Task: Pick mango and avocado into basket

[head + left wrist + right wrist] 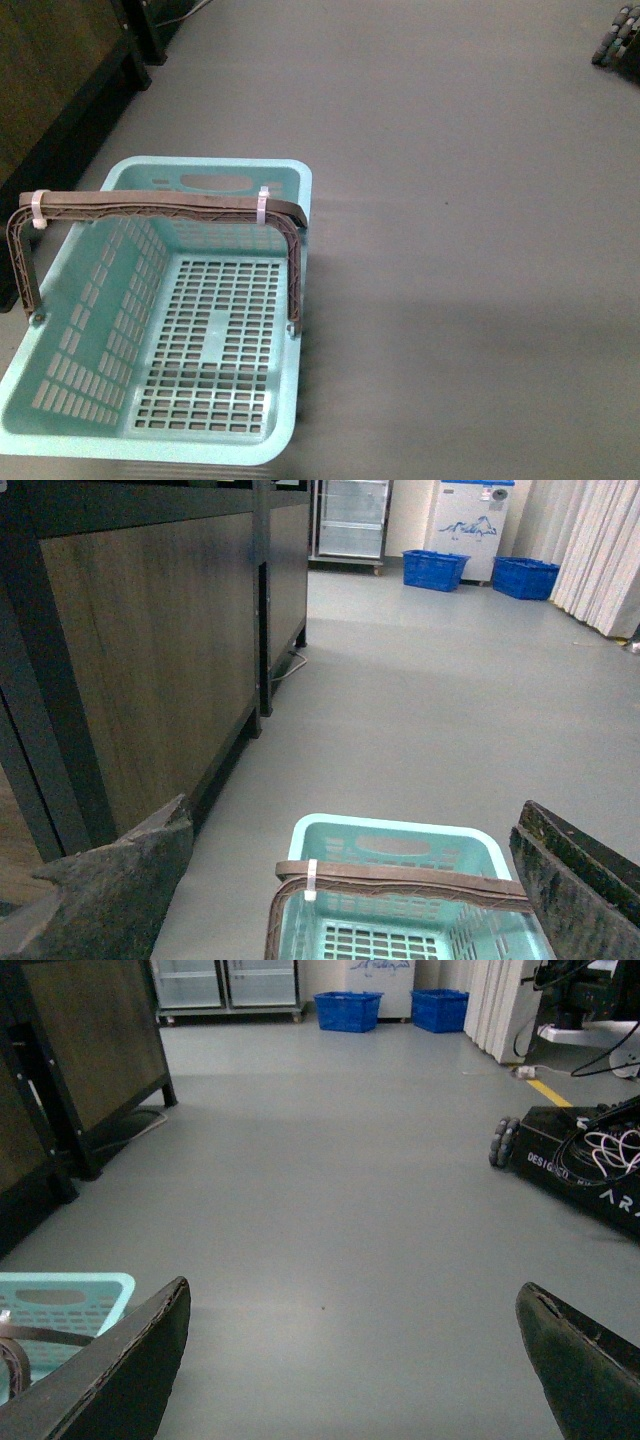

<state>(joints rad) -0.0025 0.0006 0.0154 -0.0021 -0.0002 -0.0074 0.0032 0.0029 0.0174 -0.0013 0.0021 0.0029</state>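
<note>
I should next grab the basket by its brown handle [160,208] with my left gripper, to bring the turquoise basket along for the mango and avocado.
The turquoise basket [120,330] stands on the grey floor at the lower left of the front view, its slotted inside holding nothing, its brown handle [160,208] raised and tied with white zip ties. In the left wrist view the basket [400,832] lies below my left gripper [350,900], which is open with nothing between its fingers. My right gripper [350,1380] is open over bare floor, with a corner of the basket [85,1290] at the frame's edge. The mango and the avocado are out of view. Neither arm shows in the front view.
A dark wooden cabinet [50,90] on black legs stands just left of the basket. A black wheeled robot base [580,1160] with cables sits to the right. Blue crates [348,1010] and glass-door fridges [350,520] line the far wall. Grey floor [450,200] stretches to the basket's right.
</note>
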